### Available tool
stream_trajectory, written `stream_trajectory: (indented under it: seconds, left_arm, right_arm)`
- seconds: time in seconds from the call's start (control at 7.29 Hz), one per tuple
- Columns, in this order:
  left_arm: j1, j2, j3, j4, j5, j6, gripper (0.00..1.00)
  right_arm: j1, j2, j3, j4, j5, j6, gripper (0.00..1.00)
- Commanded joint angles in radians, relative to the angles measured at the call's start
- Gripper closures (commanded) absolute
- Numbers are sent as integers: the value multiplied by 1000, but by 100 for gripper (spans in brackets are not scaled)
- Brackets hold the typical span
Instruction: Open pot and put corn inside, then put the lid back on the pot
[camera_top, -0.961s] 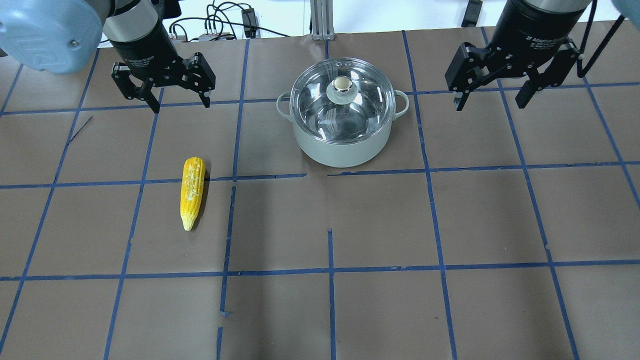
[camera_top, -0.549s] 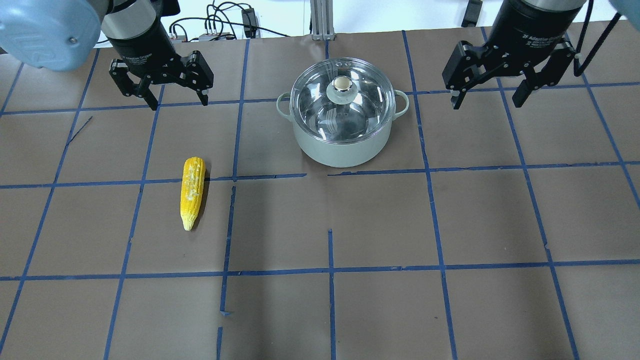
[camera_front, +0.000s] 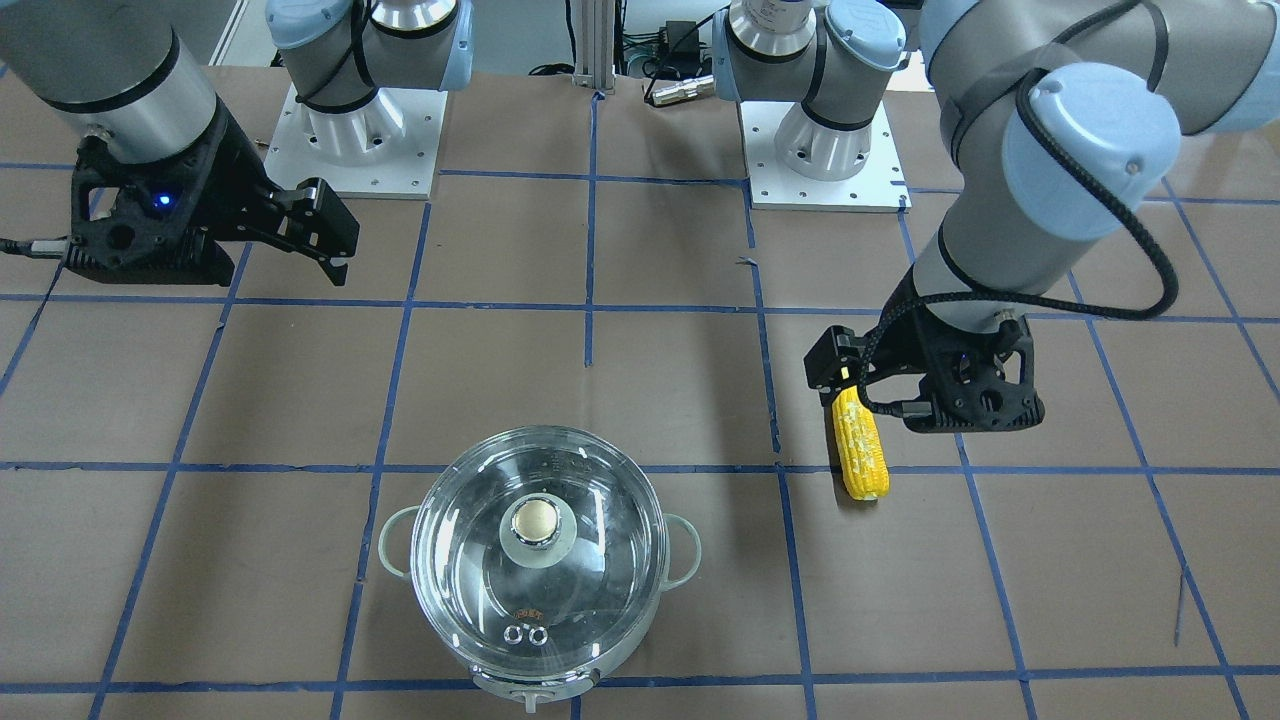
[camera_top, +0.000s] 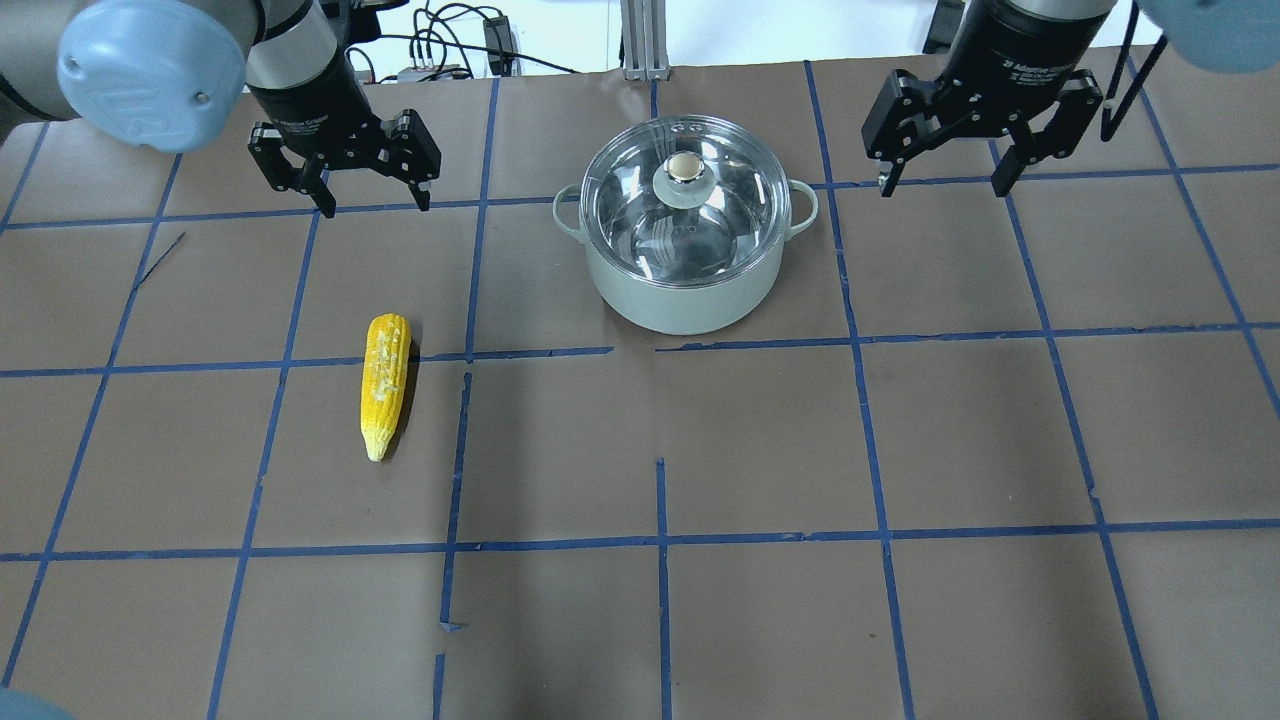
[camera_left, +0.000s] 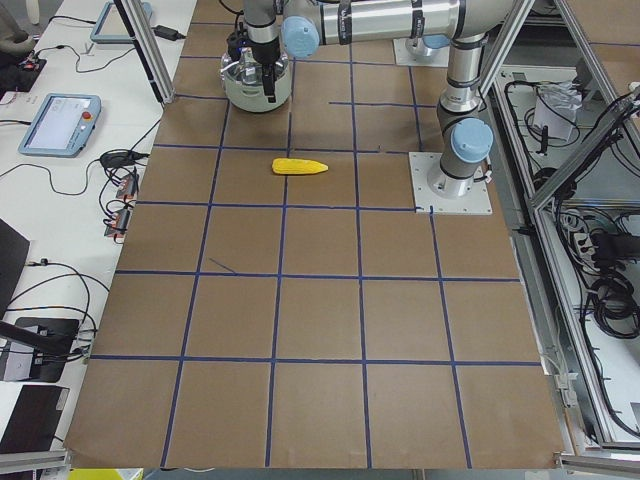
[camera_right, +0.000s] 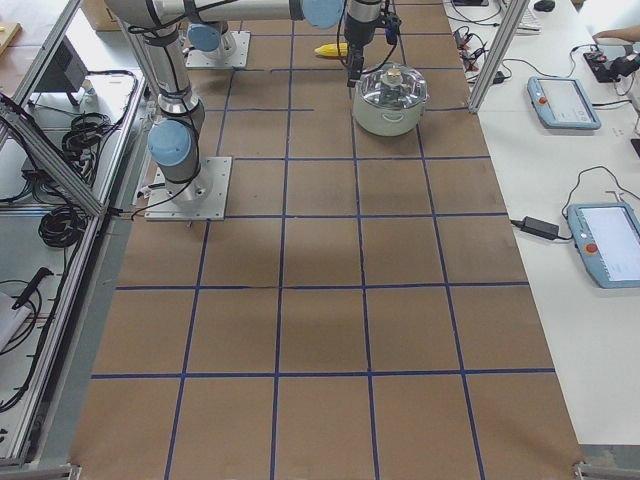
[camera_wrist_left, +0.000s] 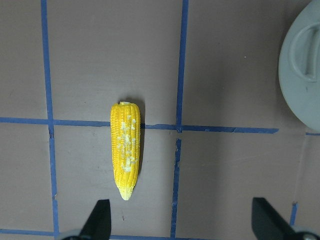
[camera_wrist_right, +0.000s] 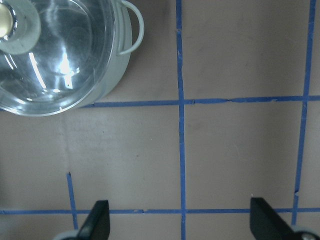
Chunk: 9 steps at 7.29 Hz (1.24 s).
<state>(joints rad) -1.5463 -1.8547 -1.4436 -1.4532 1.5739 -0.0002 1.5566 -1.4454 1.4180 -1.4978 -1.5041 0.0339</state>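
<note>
The robot will open the pot for the corn next, so its right gripper will grab the glass lid by its brass-capped knob.
The pot stands at the far middle of the table with the glass lid on it, knob on top. The corn lies flat on the table to the pot's near left, with its tapered end nearest me. My left gripper is open and empty, hanging above the table on the far side of the corn. In the left wrist view the corn lies ahead of the open fingers. My right gripper is open and empty, to the right of the pot. The right wrist view shows the pot at the upper left.
The table is brown paper crossed by a grid of blue tape lines. Cables and a metal post lie beyond the far edge. The two arm bases stand on white plates on the robot's side.
The right gripper has moved left and toward the far edge, closer to the pot. The left gripper has moved slightly down. Both stay open. Corn, pot and lid have not moved.
</note>
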Motion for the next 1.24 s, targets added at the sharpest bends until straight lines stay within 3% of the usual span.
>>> stream_trajectory:
  seconds: [0.0, 0.27, 0.55, 1.1]
  left_arm:
    - [2, -44, -8, 37, 6, 96, 0]
    - [67, -31, -123, 98, -3, 166, 0]
    - [87, -15, -292, 340, -2, 195, 0]
    - [149, -20, -420, 424, -5, 207, 0]
  right_arm:
    - [90, 90, -22, -126, 24, 148, 0]
    - [198, 230, -149, -147, 21, 324, 0]
    - [281, 360, -282, -145, -87, 359, 0]
    - [298, 480, -321, -229, -90, 425, 2]
